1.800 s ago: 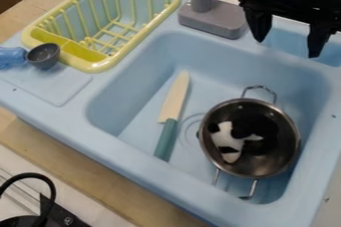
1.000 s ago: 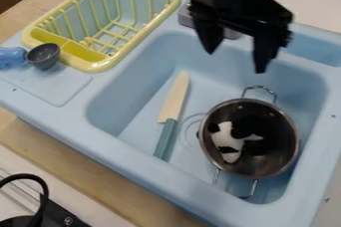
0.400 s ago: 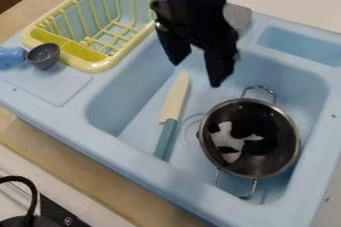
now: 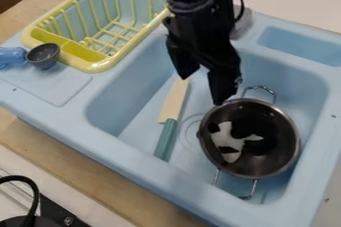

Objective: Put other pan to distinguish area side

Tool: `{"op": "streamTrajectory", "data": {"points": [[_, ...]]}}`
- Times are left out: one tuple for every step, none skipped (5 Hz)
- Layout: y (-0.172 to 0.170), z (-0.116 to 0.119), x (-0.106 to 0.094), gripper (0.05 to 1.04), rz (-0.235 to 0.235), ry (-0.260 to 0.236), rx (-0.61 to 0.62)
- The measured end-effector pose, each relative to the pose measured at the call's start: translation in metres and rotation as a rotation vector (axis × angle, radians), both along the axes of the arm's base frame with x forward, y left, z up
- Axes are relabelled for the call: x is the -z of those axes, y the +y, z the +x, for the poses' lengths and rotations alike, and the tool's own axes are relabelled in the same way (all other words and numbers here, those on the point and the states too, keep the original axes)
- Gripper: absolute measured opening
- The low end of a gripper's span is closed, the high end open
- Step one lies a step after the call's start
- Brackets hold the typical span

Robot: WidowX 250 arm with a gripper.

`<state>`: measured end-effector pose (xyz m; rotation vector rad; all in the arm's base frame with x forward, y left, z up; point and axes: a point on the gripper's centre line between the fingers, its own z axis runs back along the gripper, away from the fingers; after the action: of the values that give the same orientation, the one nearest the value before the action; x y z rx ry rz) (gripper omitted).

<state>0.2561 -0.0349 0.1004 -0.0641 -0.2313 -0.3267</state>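
Observation:
I will next grab the metal pan (image 4: pixel 279 144) by its rim to move it from the sink to the yellow dish rack.
The black gripper (image 4: pixel 200 90) hangs over the blue sink basin, above the knife blade and just up-left of the pan, its two fingers spread apart with nothing between them. A round metal pan (image 4: pixel 279 144) with wire handles at its top and bottom rests in the right part of the basin. Inside the pan lies a black-and-white plush toy (image 4: pixel 230 141). The pan's upper left rim is close to the right fingertip; whether they touch I cannot tell.
A knife (image 4: pixel 167 139) with a teal handle lies in the blue sink (image 4: pixel 126 104), left of the pan. The yellow dish rack (image 4: pixel 100 65) stands at upper left, beside a small grey cup (image 4: pixel 43 56). A grey faucet base (image 4: pixel 244 21) is partly behind the arm.
From the upper right, the gripper has moved left and then down into the basin area, its fingers staying apart. Pan, toy and knife have stayed in place.

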Motion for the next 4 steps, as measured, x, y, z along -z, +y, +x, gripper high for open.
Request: {"op": "streamTrajectory", "data": {"points": [[-0.003, -0.002, 0.009, 0.999, -0.005, 0.031, 0.020], [-0.008, -0.005, 0.013, 0.999, -0.028, 0.047, 0.059], [-0.012, -0.006, 0.023, 0.999, -0.041, 0.078, 0.126], [-0.014, -0.006, 0.031, 0.999, -0.033, 0.094, 0.164]]}}
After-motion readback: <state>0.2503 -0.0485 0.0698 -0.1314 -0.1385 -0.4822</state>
